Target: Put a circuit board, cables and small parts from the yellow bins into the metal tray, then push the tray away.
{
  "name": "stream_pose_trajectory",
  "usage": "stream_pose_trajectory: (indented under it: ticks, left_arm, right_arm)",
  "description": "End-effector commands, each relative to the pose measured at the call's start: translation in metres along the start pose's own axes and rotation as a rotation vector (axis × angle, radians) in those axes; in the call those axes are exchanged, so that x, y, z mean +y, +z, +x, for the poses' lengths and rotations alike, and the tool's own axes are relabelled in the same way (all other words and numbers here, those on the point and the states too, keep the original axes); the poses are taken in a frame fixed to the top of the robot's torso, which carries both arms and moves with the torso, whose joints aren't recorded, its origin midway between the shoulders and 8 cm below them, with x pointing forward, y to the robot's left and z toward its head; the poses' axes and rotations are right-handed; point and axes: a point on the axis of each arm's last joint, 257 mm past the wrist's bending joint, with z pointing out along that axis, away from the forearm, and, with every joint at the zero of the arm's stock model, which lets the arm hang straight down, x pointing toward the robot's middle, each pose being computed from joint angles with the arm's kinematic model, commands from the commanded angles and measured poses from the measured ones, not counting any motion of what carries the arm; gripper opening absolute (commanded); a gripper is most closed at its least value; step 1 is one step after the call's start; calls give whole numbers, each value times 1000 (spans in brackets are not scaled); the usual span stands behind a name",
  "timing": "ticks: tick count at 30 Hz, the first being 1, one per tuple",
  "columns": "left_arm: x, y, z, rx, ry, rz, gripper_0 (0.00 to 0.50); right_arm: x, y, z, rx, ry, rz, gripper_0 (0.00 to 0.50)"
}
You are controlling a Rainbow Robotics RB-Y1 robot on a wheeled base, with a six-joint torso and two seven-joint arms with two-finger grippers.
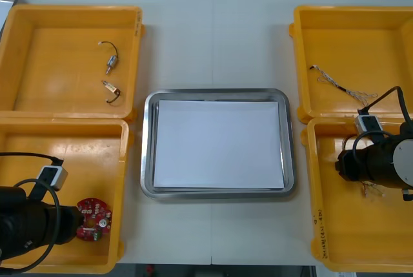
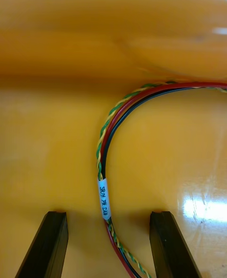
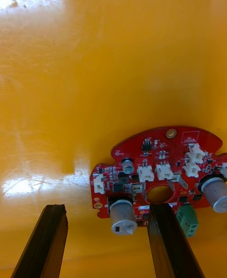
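Next, my left gripper grabs the circuit board [image 3: 156,174] by its silver edge capacitor [image 3: 123,218] to put the board into the metal tray.
A round red circuit board [image 1: 94,219] lies on the floor of the near-left yellow bin [image 1: 19,148], right at the tip of my left arm [image 1: 26,225]. My left gripper [image 3: 106,212] is open just above that board [image 3: 156,174]; one finger overlaps the board's edge and the other stands over bare bin floor. My right arm [image 1: 377,164] reaches down into the near-right yellow bin [image 1: 322,225]. There my right gripper [image 2: 106,216] is open, and a red and yellow cable [image 2: 105,164] with a white label runs between the fingers, not squeezed. The metal tray [image 1: 148,161], white inside, sits at the table's centre.
The far-left yellow bin [image 1: 39,64] holds two small metal parts [image 1: 111,64] with short black leads. A thin twisted cable [image 1: 339,86] lies in the far-right yellow bin [image 1: 310,44]. Bare table separates the tray from the bins.
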Motion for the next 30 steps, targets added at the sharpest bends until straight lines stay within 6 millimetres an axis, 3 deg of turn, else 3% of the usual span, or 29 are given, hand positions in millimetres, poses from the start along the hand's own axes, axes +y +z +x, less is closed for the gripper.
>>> stream_pose_trajectory:
  ticks: [1,5,6,7,8,9,11,18,19,20,22,30]
  left_arm:
    - [6,3,22,34,-69,-15,500]
    - [11,10,23,23,-68,-18,500]
    - [12,12,24,23,-70,-17,500]
    - [13,12,23,21,-69,-18,500]
    - [13,12,23,21,-68,-18,500]
    - [11,12,25,25,-69,-16,500]
    - [10,13,26,26,-70,-14,500]
    - [9,14,29,30,-65,-11,500]
    - [9,14,29,29,-62,-11,377]
    - [9,14,29,29,-60,-12,176]
    - [8,15,29,27,-63,-9,2]
    - [3,14,23,19,-75,3,0]
  right_arm:
    - [9,6,11,17,-10,-11,500]
    - [8,7,14,22,-10,-8,500]
    - [8,7,15,24,-10,-8,424]
    - [8,7,15,24,-10,-8,308]
    - [8,7,15,24,-10,-8,159]
    - [8,7,15,24,-9,-8,51]
    - [8,7,16,25,-9,-8,0]
    - [9,7,16,25,-9,-12,0]
    - [9,6,14,21,-7,-13,0]
    - [7,4,13,17,-7,-8,0]
    - [5,-2,10,13,-12,2,0]
    - [-3,-55,6,16,-22,29,0]
